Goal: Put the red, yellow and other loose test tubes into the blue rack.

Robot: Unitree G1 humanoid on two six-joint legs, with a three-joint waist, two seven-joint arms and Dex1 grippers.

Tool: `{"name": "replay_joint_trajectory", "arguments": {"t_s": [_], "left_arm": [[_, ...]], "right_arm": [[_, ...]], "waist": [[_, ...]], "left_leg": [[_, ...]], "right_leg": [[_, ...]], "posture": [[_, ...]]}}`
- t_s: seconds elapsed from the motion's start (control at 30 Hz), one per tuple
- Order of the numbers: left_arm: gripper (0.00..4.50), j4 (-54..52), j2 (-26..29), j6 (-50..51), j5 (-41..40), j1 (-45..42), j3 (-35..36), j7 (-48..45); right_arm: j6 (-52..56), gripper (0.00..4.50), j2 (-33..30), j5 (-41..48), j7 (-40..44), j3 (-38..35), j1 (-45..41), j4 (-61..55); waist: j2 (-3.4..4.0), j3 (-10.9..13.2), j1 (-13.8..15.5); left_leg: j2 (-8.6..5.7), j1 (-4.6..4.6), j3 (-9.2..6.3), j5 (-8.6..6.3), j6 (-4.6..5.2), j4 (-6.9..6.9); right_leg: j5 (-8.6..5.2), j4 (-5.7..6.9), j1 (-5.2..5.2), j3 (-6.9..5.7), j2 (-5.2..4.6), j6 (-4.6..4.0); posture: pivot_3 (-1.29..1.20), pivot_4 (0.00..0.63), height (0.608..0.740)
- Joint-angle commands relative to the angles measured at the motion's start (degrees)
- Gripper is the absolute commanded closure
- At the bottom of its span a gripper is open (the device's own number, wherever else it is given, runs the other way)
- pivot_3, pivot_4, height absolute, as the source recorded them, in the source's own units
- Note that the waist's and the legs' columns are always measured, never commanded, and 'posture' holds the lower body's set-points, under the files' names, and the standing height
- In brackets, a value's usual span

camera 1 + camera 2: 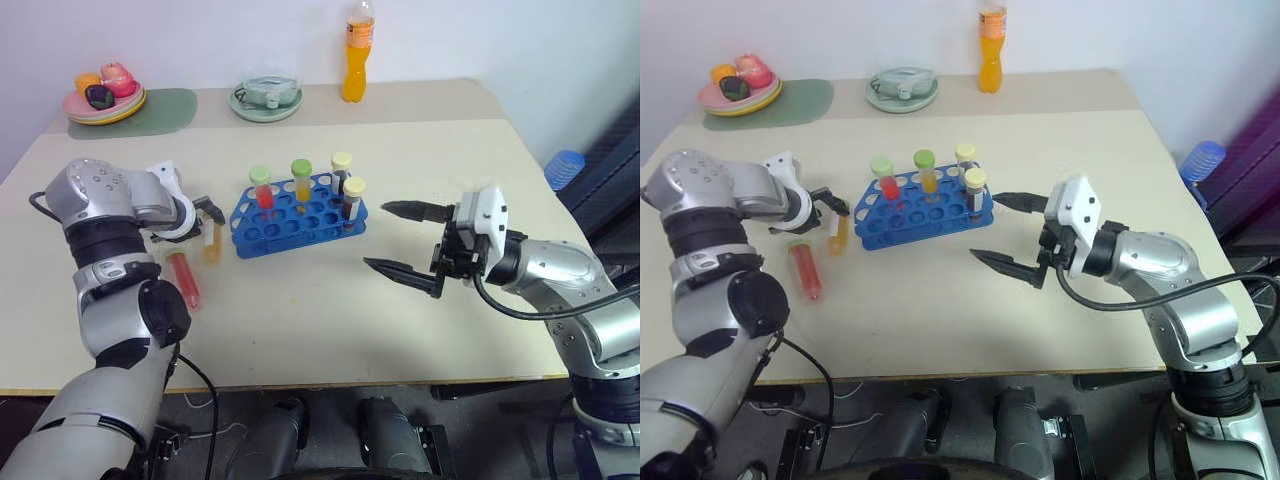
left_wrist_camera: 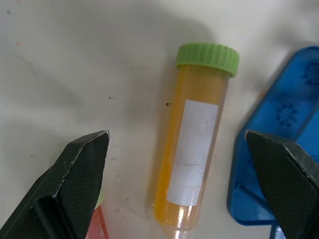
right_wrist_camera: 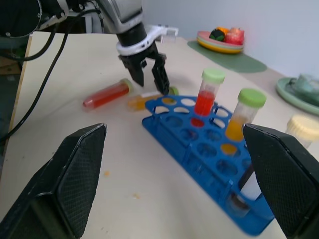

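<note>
My left gripper moves lower next, before it closes on the yellow-orange tube. Its fingers are above the tube, so closing now would miss.
The blue rack stands mid-table and holds a red tube, a yellow-orange tube and two cream-capped dark tubes. Two loose test tubes lie to its left: a yellow-orange one with a green cap right beside the rack's end, and a red one nearer me. My left gripper points down over the yellow-orange tube, open, with the tube lying between its fingers, untouched. To the right of the rack my right gripper hovers, wide open and empty, pointing at the rack.
At the back of the table stand a tall orange drink bottle, a pale green lidded dish and a plate of fruit on a green mat. A blue object sits beyond the table's right edge.
</note>
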Motion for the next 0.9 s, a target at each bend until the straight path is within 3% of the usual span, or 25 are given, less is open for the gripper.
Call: {"name": "replay_joint_trajectory", "arguments": {"t_s": [0.03, 0.33, 0.43, 0.57, 0.63, 0.77, 0.9], "left_arm": [[0.00, 3.1, 0.5, -2.7, 3.6, -2.3, -1.9, -1.5], [0.00, 18.2, 0.3, -14.5, 9.7, -6.5, -9.0, -7.4], [0.87, 21.0, 0.1, -16.7, 11.5, -6.6, -12.1, -9.7], [2.92, 22.2, -0.1, -17.1, 12.3, -6.8, -12.9, -11.1], [3.69, 22.2, -0.3, -16.8, 12.4, -6.6, -12.6, -11.1], [3.73, 19.9, -0.2, -14.2, 12.3, -5.9, -10.3, -10.1], [3.73, 6.3, -0.5, -8.9, 12.3, -1.8, -6.6, -8.6]], "right_arm": [[1.6, 0.04, -0.6, 1.6, -1.8, -1.8, -1.6, -2.8], [3.8, 0.04, -0.3, 1.8, -5.4, -1.5, -2.3, -4.6], [4.0, 0.00, -0.5, 1.8, -6.1, -1.6, -1.9, -5.2], [4.3, 0.00, -0.5, 1.8, -6.8, -1.8, -1.1, -5.8], [4.2, 0.00, -0.4, 1.6, -6.9, -1.7, -0.7, -6.0], [3.7, 0.00, -0.4, 1.3, -6.9, -1.5, -0.3, -5.7], [2.8, 0.00, -0.2, 0.4, -6.5, -1.0, -0.3, -4.3]], "waist": [[0.00, 0.0, 0.0], [-0.01, 0.0, 0.0], [0.01, 0.0, 0.0], [0.01, 0.0, 0.0], [0.01, 0.0, 0.0], [0.01, 0.0, 0.0], [0.01, 0.0, -0.4]], "left_leg": [[0.00, 0.00, 0.00, 0.00, 0.00, 0.00], [0.00, -0.04, 0.01, -0.01, 0.02, 0.01], [0.00, -0.03, 0.01, 0.00, 0.01, 0.01], [0.00, -0.03, 0.01, -0.11, 0.21, 0.03], [0.00, -0.02, 0.01, -0.11, 0.21, 0.03], [0.00, -0.03, 0.01, -0.11, 0.21, 0.05], [0.00, -0.05, 0.02, -0.04, 0.09, 0.07]], "right_leg": [[0.00, 0.00, -0.01, 0.00, 0.00, 0.00], [0.00, 0.01, -0.03, 0.00, -0.02, 0.00], [0.00, 0.02, -0.04, 0.00, -0.02, 0.00], [0.01, 0.03, -0.03, 0.00, -0.02, 0.01], [0.01, 0.04, -0.03, 0.00, -0.01, 0.01], [0.01, 0.04, -0.02, 0.00, -0.01, 0.01], [0.01, 0.02, -0.04, 0.00, -0.02, 0.01]], "posture": [[0.00, 0.150, 0.740], [0.00, 0.150, 0.740], [0.00, 0.150, 0.740], [0.00, 0.150, 0.740], [0.00, 0.150, 0.740], [0.00, 0.150, 0.740], [0.00, 0.150, 0.740]]}}
